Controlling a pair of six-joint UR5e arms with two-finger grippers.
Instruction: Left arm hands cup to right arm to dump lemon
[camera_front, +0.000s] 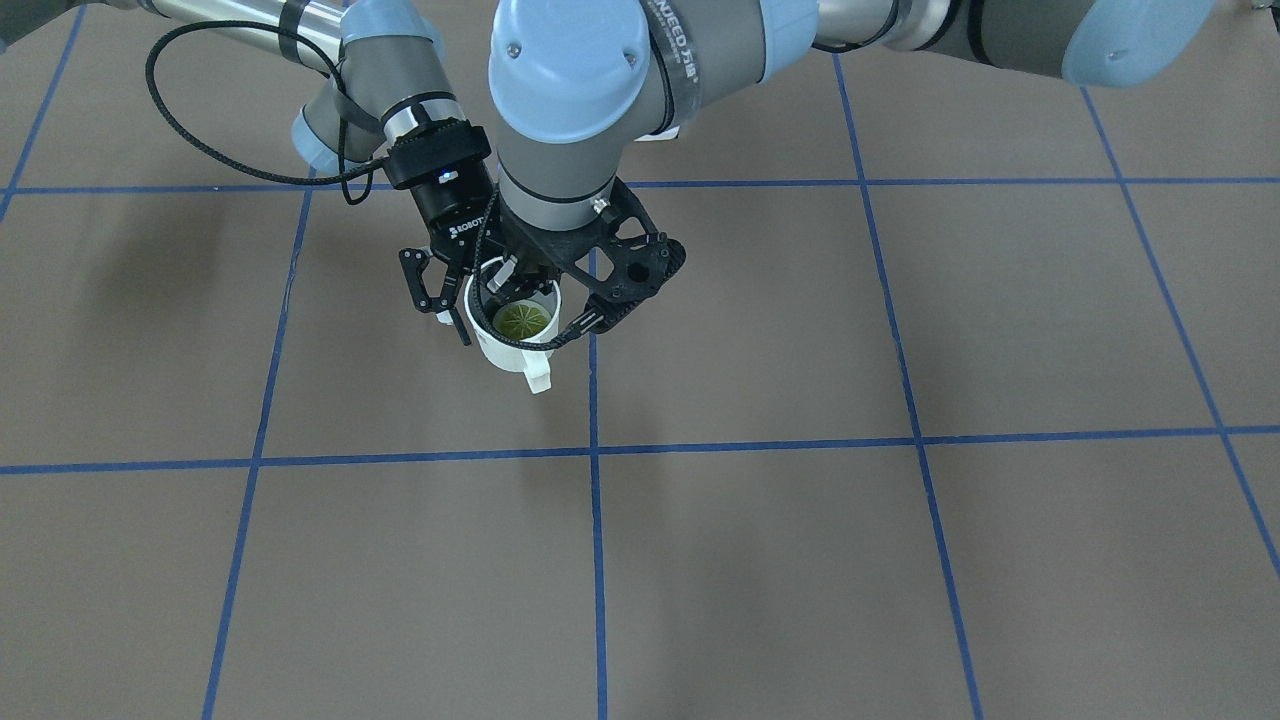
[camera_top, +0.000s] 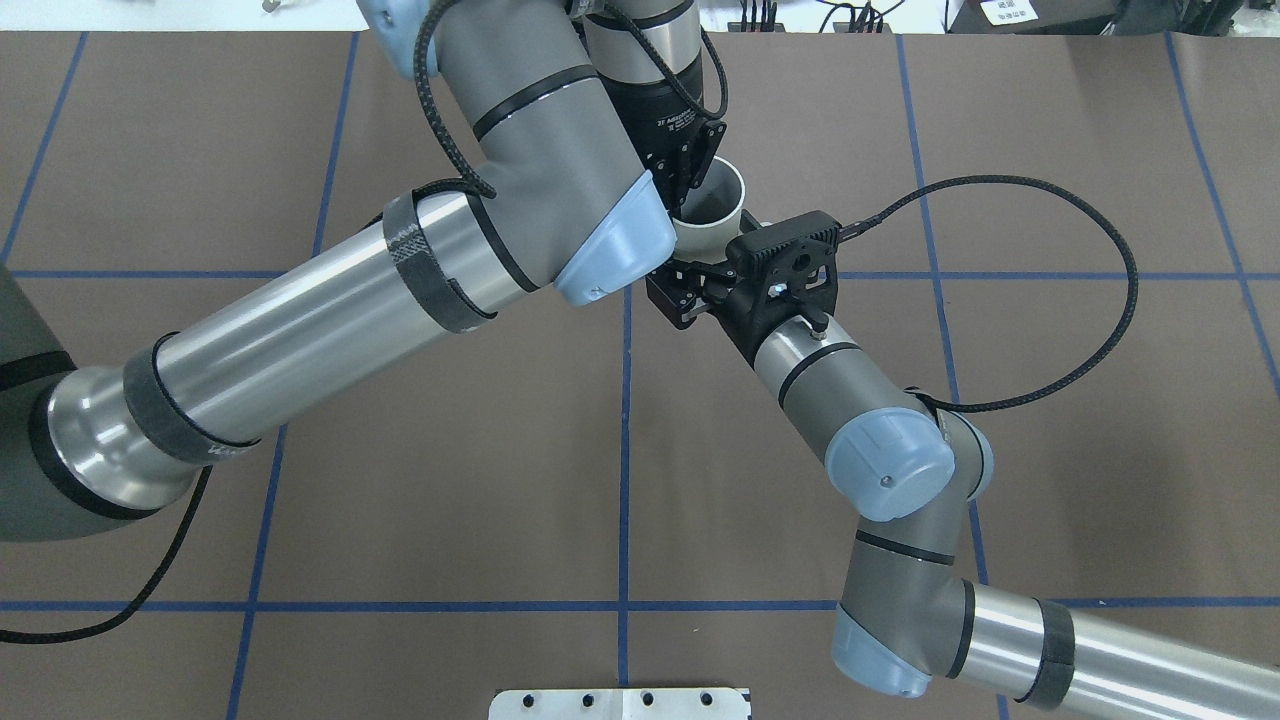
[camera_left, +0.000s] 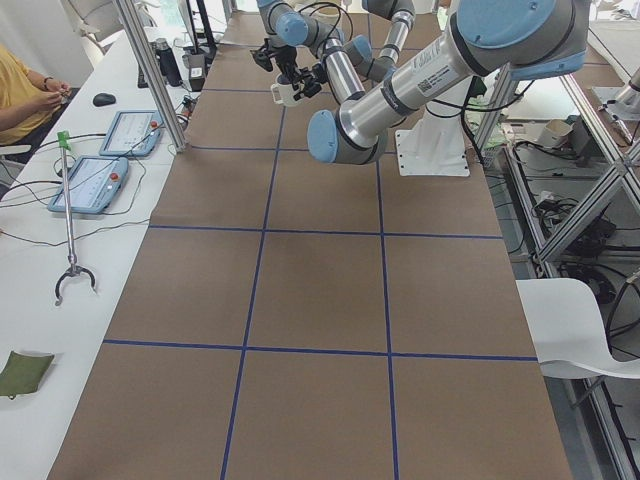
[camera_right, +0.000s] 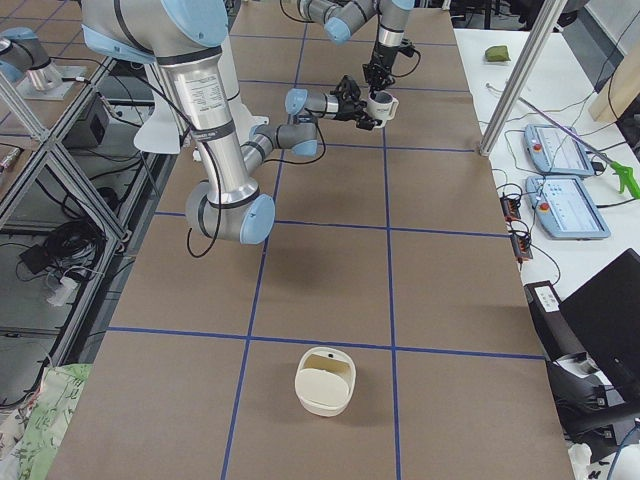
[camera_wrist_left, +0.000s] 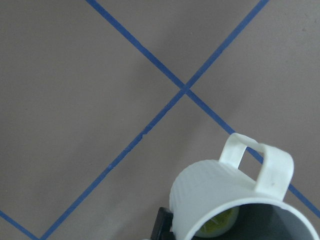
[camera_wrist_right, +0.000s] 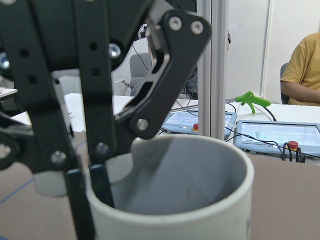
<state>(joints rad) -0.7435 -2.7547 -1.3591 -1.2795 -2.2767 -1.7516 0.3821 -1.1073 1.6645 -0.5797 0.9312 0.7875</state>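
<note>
The right gripper grabs the cream-white cup by its side (camera_wrist_right: 96, 200) next, to dump the lemon out of the cup.
The cream-white cup (camera_front: 503, 350) hangs above the table near its middle, handle (camera_front: 538, 378) toward the front-facing camera. The yellow-green lemon (camera_front: 523, 320) lies inside it. My left gripper (camera_front: 515, 282) reaches down from above and is shut on the cup's rim, one finger inside and one outside. The left wrist view shows the cup (camera_wrist_left: 215, 190) with the lemon (camera_wrist_left: 220, 226) in it. My right gripper (camera_front: 470, 300) comes in level from the side and is open. One of its fingers (camera_front: 432, 290) stands beside the cup wall; the other is hidden. The right wrist view shows the cup (camera_wrist_right: 200, 200) close up.
A cream container (camera_right: 326, 380) stands on the table toward the robot's right end. A white plate edge (camera_top: 620, 705) shows at the robot's side. An operator in yellow (camera_left: 20, 90), tablets (camera_left: 88, 185) and a post (camera_left: 150, 75) stand beyond the table's far edge.
</note>
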